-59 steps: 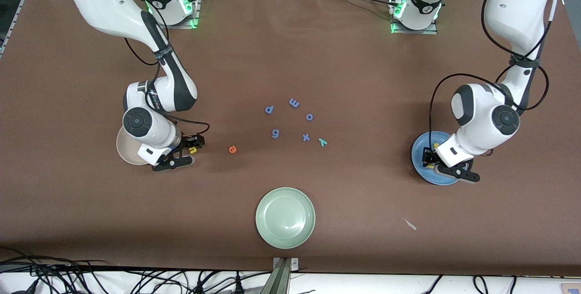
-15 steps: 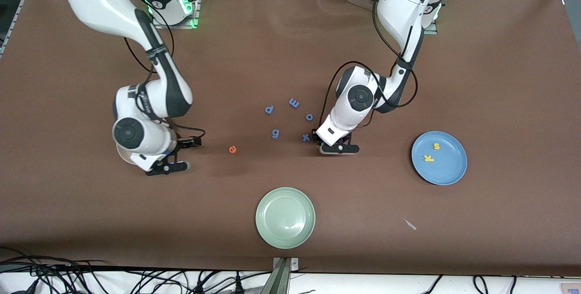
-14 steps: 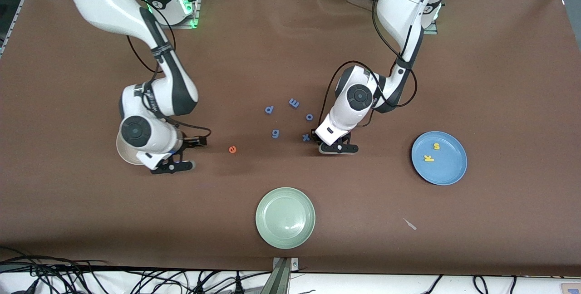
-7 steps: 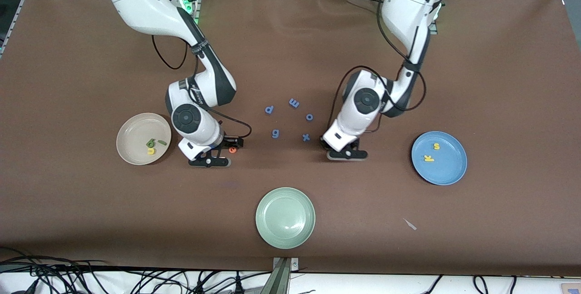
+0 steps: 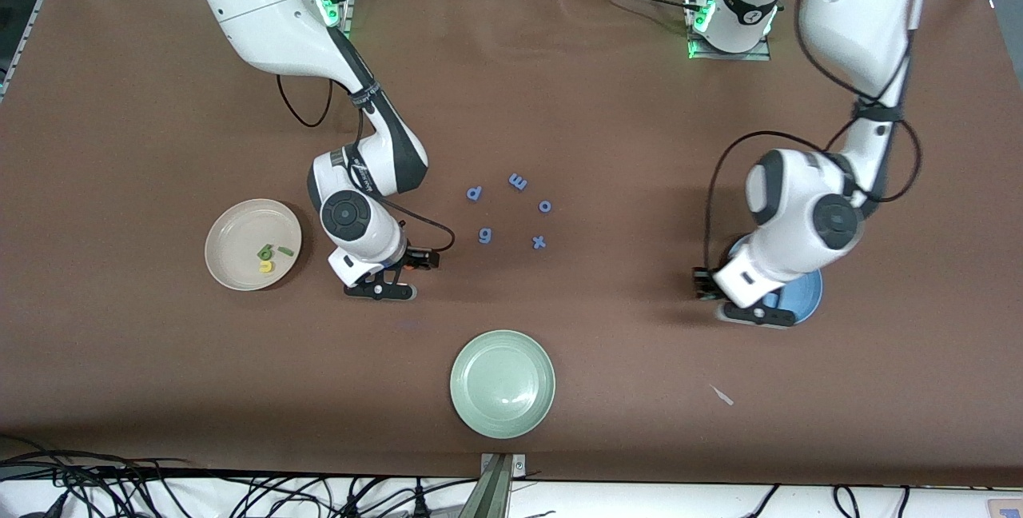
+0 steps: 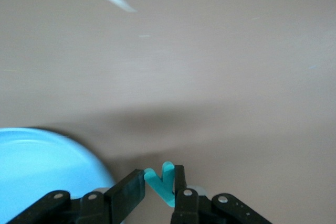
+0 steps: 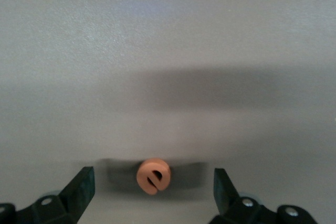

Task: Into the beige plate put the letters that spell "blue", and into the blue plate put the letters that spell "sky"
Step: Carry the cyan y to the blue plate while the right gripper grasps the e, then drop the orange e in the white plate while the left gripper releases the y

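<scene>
I need to close my right gripper on the orange e, because the e is between its lowered fingers in the right wrist view.
My left gripper is shut on the teal y and hangs well above the table at the rim of the blue plate. Most of that plate, and whatever lies in it, is hidden under the left arm; the left wrist view shows the blue plate beside the fingers. My right gripper stands open low over the table, with the orange e lying flat between its fingers, touching neither. The beige plate holds the green b, green l and yellow u.
Blue letters p, m, o, g and x lie mid-table between the arms. A pale green plate sits nearer the front camera. A small white scrap lies near the blue plate.
The left arm carried the teal y from the letter cluster to the blue plate's rim. The right arm left the beige plate, with the yellow u in it, and came down around the orange e.
</scene>
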